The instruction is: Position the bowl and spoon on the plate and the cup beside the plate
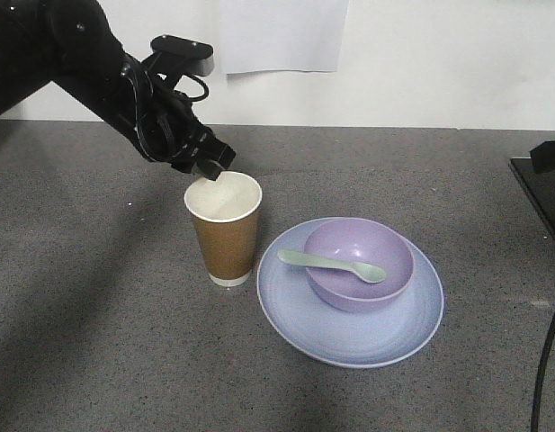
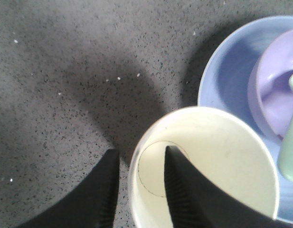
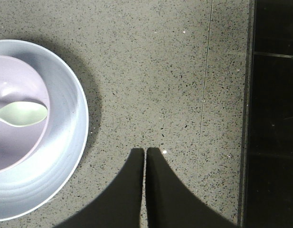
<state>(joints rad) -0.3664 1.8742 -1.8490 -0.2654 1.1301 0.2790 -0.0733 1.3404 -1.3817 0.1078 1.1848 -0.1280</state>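
Observation:
My left gripper will let the cup's rim [image 1: 223,176] be and back away next, as the cup [image 1: 225,236] already stands beside the plate.
The brown paper cup [image 1: 225,236] stands upright on the grey table, just left of the pale blue plate [image 1: 295,310]. On the plate sits the lavender bowl [image 1: 362,283], and the mint-green spoon [image 1: 333,263] lies across it. My left gripper [image 1: 212,169] is at the cup's far rim. In the left wrist view it [image 2: 141,149] is open and straddles that rim: one finger [image 2: 184,190] is inside the cup [image 2: 222,152], the other is outside. My right gripper [image 3: 146,150] is shut and empty over bare table, right of the plate [image 3: 65,152], bowl [image 3: 18,80] and spoon [image 3: 23,114].
A black raised panel [image 1: 540,193] borders the table on the right, also seen as the black panel [image 3: 274,114] close to my right gripper. A dark cable [image 1: 547,360] hangs at the right edge. A white wall with a paper sheet [image 1: 277,36] backs the table.

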